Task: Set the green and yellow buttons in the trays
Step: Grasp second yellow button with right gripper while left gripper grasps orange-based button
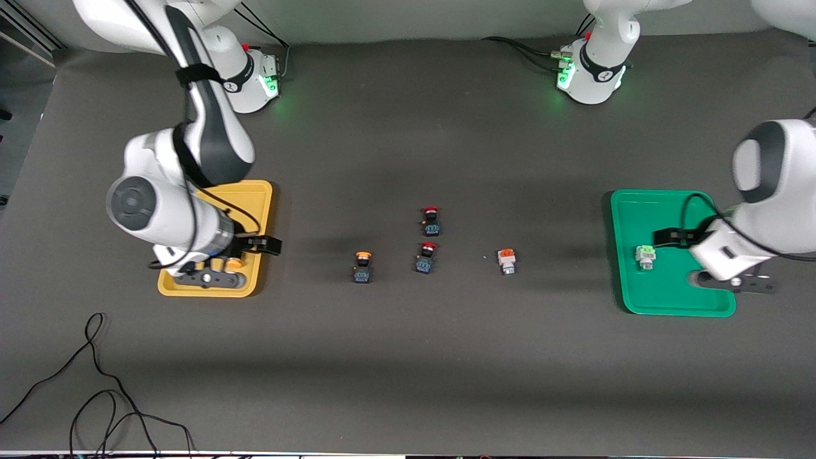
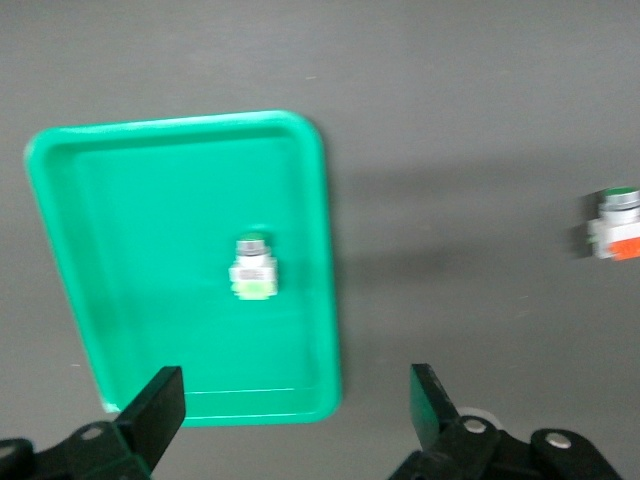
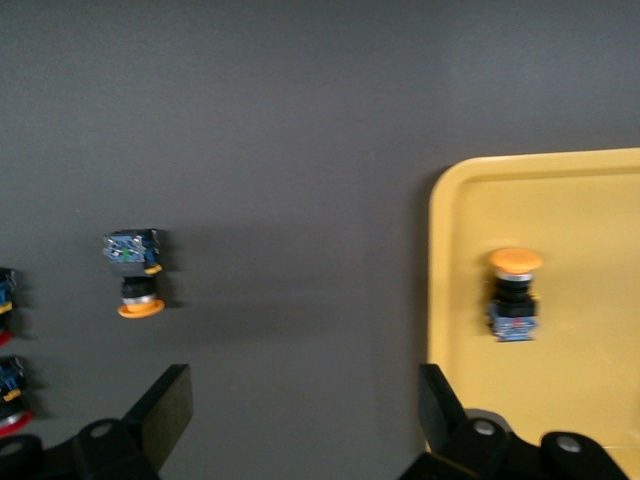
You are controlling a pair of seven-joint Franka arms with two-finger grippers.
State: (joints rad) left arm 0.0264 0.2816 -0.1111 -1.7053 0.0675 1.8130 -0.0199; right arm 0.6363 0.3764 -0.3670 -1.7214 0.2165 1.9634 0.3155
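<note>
My right gripper is to hold the second yellow-capped button by its black-and-blue switch body (image 1: 361,274) (image 3: 133,252) next, so that it can put the button in the yellow tray.
A yellow tray (image 1: 258,197) lies toward the right arm's end of the table. In it is a black button with a yellow-orange cap (image 1: 234,262) (image 3: 514,290). My right gripper (image 1: 210,279) (image 3: 304,385) hangs open and empty over that tray's (image 3: 580,200) rim. A green tray (image 1: 644,210) (image 2: 325,200) lies toward the left arm's end, with a white green-capped button (image 1: 646,257) (image 2: 253,268) in it. Over its edge my left gripper (image 1: 733,282) (image 2: 295,385) is open and empty. On the bare table lie a second yellow-capped button (image 1: 363,266) (image 3: 135,270) and a white button with an orange-red end (image 1: 507,261) (image 2: 615,225).
Two black switches with red caps (image 1: 431,221) (image 1: 426,257) stand mid-table, between the loose yellow-capped and white buttons. A black cable (image 1: 95,382) loops on the table near the front camera, toward the right arm's end.
</note>
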